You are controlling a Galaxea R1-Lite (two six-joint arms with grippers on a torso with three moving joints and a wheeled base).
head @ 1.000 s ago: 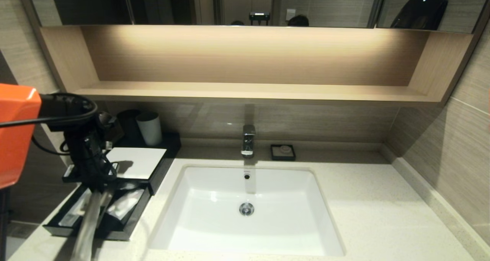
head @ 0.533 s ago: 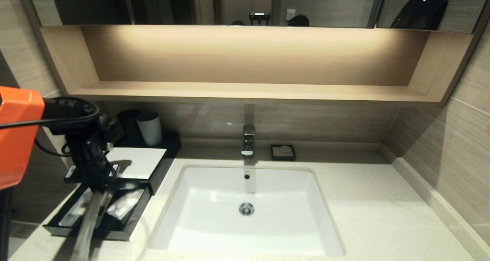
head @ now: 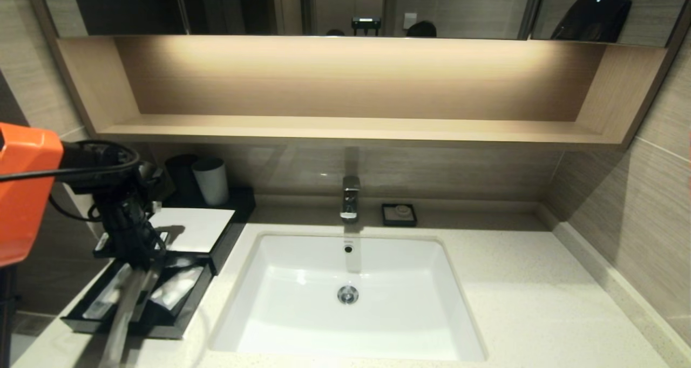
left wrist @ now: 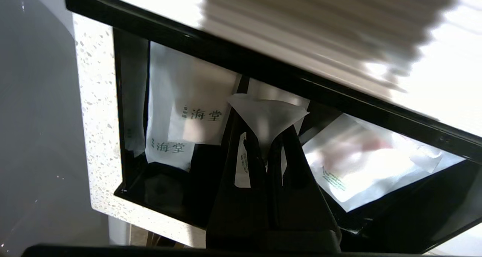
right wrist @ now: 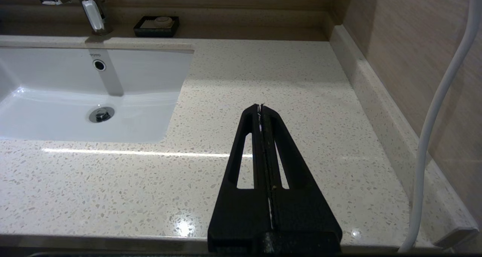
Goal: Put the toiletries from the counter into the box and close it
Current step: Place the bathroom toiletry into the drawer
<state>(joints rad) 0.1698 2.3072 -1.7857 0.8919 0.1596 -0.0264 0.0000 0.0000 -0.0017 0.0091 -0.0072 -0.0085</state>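
Note:
The packet's flared top end is over the open drawer and its length crosses the drawer's front rim, so my left gripper should release it now.
My left gripper (head: 135, 261) hovers over the box's pulled-out drawer (head: 181, 325), shut on the top end of a long, slim clear packet (head: 122, 317). The packet hangs down past the drawer's front rim. In the left wrist view the gripper (left wrist: 264, 136) pinches the packet's flared whitish end (left wrist: 267, 113). A second whitish packet with green print (left wrist: 369, 166) lies in the drawer's left compartment (head: 105, 298). The black box (head: 197, 229) has a white top panel. My right gripper (right wrist: 261, 107) is shut and empty above the counter (right wrist: 301, 80), right of the sink.
Short white sachets (left wrist: 180, 110) lie in the drawer's right compartment. A grey cup (head: 210, 180) stands on the back part of the box. The sunken sink (head: 302, 335), the tap (head: 350, 198) and a black soap dish (head: 399, 215) lie to the right. A wooden shelf (head: 351, 128) overhangs the back.
The left arm has shifted only slightly. The gripper stays shut on the hanging packet over the open drawer.

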